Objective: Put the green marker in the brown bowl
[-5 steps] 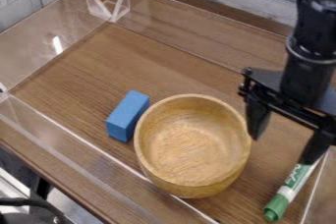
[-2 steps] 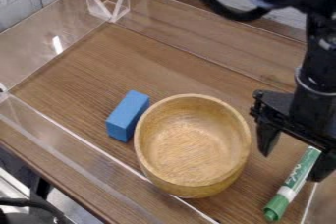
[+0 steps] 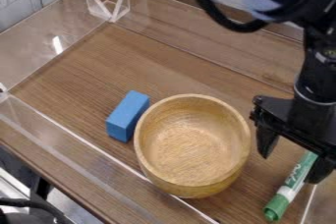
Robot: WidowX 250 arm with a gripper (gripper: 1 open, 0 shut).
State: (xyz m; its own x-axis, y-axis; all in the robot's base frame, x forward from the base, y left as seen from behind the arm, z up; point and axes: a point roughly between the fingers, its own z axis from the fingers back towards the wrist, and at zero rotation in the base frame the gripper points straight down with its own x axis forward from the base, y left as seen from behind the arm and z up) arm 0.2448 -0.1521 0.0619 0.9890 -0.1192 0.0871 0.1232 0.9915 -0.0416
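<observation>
The robot's fingers stop above the marker and would miss it if they closed now, so the gripper should go lower before it closes on the green marker (image 3: 288, 191).
The green marker (image 3: 288, 191) lies on the wooden table at the lower right, its green cap end toward the front edge, its upper end hidden behind my gripper. My gripper (image 3: 292, 147) points straight down just above the marker's upper end, open, with one finger (image 3: 265, 135) next to the brown bowl's right rim and the other on the far side of the marker. Nothing is between the fingers that I can see. The brown bowl (image 3: 194, 143) sits empty at centre front, just left of the marker.
A blue rectangular block (image 3: 128, 115) lies to the left of the bowl. Clear acrylic walls (image 3: 53, 46) fence the table on the left, back and front. The table's front right edge is close to the marker.
The gripper has sunk lower over the marker's upper end, still open. The marker, bowl and block have not moved.
</observation>
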